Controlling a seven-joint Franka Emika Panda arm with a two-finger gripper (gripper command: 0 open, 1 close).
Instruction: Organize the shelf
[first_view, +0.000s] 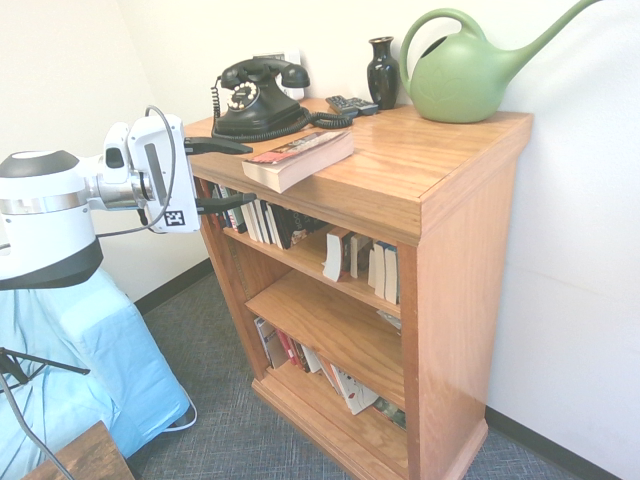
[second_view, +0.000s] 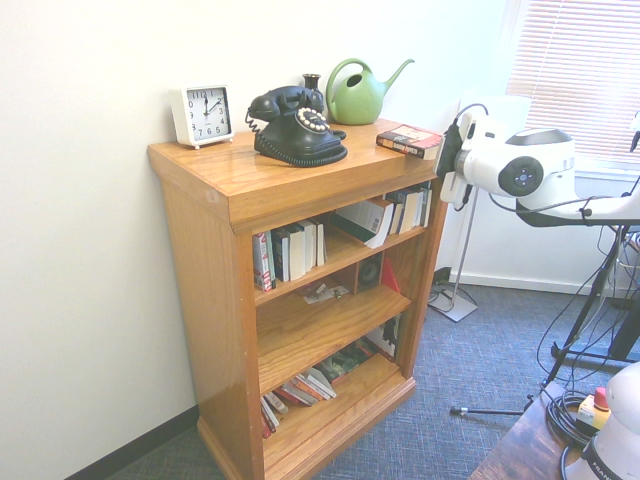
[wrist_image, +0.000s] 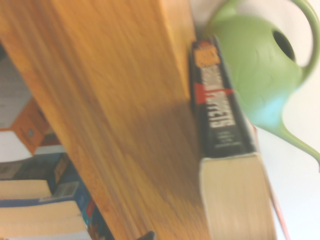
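I need to move my gripper toward the paperback first and then close on it, because my fingers are short of it. The paperback sticks out over the wooden top's front edge (first_view: 335, 205) with its near end (first_view: 264, 178).
The shelf (first_view: 440, 170) is a honey-orange wooden bookcase with three open tiers; it also shows in the second exterior view (second_view: 230, 185). A thick paperback book (first_view: 298, 157) lies flat on its top, overhanging the front edge, and appears again as the book (second_view: 412, 140) and, close up, the book (wrist_image: 220, 110). My gripper (first_view: 250, 173) is open just left of the book. One finger is level with the top surface and the other is below the top board. Nothing is between the fingers. In the second exterior view the wrist hides the fingers.
On the top stand a black rotary phone (first_view: 258, 98), a dark vase (first_view: 382, 72), a green watering can (first_view: 465, 75), a remote (first_view: 350, 104) and a white clock (second_view: 203, 114). Books (first_view: 262, 218) fill the upper tier; more lean in the lowest tier (first_view: 300, 355). A blue-covered object (first_view: 90, 350) sits at the left.
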